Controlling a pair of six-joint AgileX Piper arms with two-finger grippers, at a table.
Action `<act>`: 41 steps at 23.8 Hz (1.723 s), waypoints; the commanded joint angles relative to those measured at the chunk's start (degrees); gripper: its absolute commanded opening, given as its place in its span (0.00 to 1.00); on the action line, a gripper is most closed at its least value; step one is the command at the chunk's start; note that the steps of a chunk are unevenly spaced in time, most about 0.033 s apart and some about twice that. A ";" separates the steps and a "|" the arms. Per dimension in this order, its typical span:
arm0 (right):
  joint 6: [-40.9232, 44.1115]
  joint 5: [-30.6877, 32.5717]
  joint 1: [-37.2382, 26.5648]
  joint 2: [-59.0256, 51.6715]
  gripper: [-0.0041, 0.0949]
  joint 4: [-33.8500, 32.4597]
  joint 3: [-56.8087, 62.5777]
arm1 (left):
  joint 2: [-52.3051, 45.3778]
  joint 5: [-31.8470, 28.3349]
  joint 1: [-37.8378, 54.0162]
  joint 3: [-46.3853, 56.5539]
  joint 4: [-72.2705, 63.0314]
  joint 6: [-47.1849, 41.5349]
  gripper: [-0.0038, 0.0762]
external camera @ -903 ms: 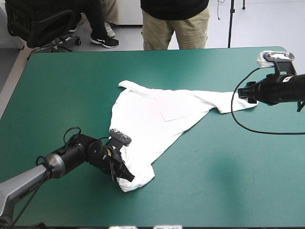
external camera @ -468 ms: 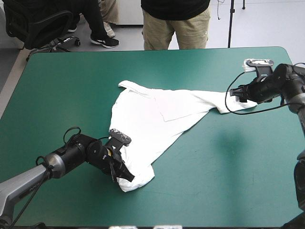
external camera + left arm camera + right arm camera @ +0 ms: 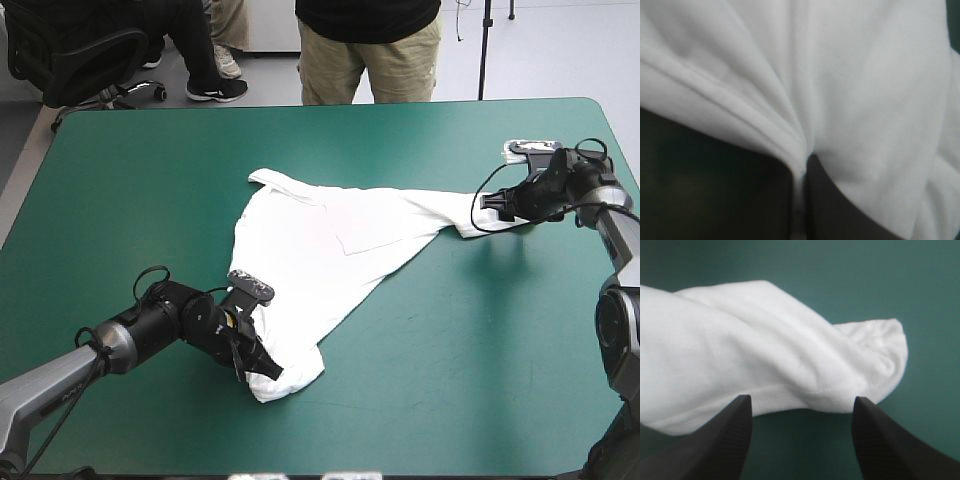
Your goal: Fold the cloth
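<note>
The shirt's middle (image 3: 345,220) lies spread on the tabletop. My right gripper should next grip the shirt's bunched-up, rolled sleeve end to lift it and lay the shirt out again.
The white T-shirt (image 3: 320,250) lies spread in a rough triangle at the middle of the table. One long end stretches toward the right edge, and a bunched corner lies near the front. My left gripper (image 3: 256,362) is shut on that near corner; in the left wrist view the cloth (image 3: 850,90) fills everything ahead of the left gripper (image 3: 802,200). My right gripper (image 3: 497,204) sits low at the shirt's right end, open. The rolled sleeve end (image 3: 790,365) lies just ahead of the right gripper (image 3: 802,402), between its spread fingertips.
The teal-green cover (image 3: 480,340) surrounds the shirt on all sides. The table's right edge (image 3: 625,180) runs close behind my right arm. The far edge lies well beyond the shirt's collar side.
My right arm has swung in and turned, bringing its gripper down to the shirt's right end. The left gripper and the shirt have not moved.
</note>
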 commanded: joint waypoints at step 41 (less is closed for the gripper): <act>-18.45 5.82 -1.14 -51.96 0.02 22.34 -27.70 | -24.88 12.94 -0.22 -77.72 45.48 -7.82 0.04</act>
